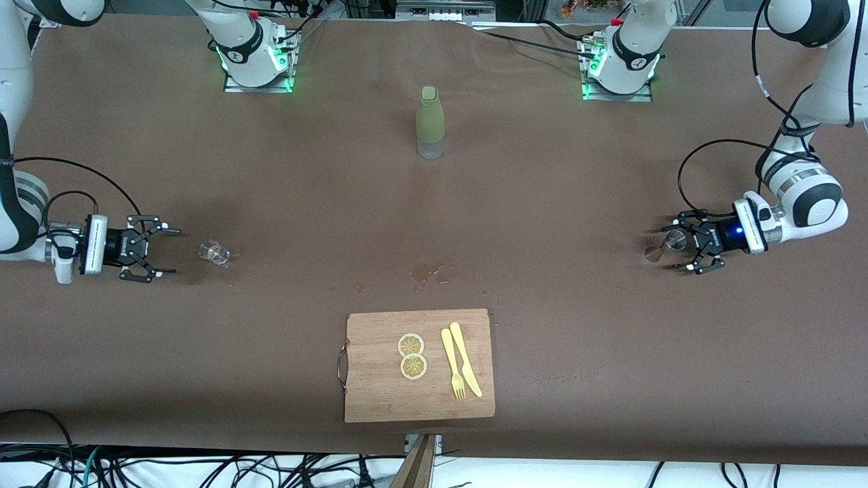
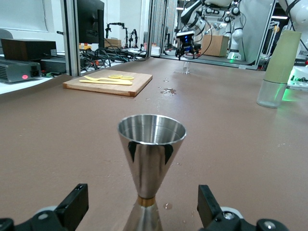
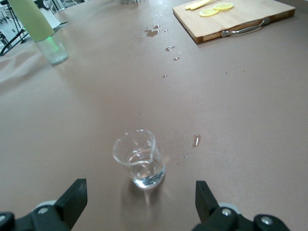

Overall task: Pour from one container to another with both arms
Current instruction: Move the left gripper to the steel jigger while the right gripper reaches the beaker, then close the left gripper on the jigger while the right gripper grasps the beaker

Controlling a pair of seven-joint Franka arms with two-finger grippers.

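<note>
I should next grab the jigger by its narrow middle with my left gripper. That keeps the jigger's wide opening free to receive the pour.
A steel hourglass-shaped jigger [image 2: 151,154] stands upright on the brown table at the left arm's end [image 1: 668,244]. My left gripper [image 2: 143,209] [image 1: 683,244] sits low at the table, open. The jigger's base is between its black fingers [image 2: 72,204] with a gap on each side. At the right arm's end a small clear glass [image 3: 139,159] [image 1: 215,252] holds a little clear liquid. My right gripper [image 3: 139,202] [image 1: 174,251] is open and low, with the glass just ahead of its fingertips, untouched.
A bottle in a green sleeve [image 1: 430,122] stands mid-table toward the arms' bases. A wooden cutting board [image 1: 380,386] lies near the front edge with lemon slices [image 1: 411,356] and a yellow knife and fork [image 1: 460,369]. A small wet patch [image 1: 426,271] lies between bottle and board.
</note>
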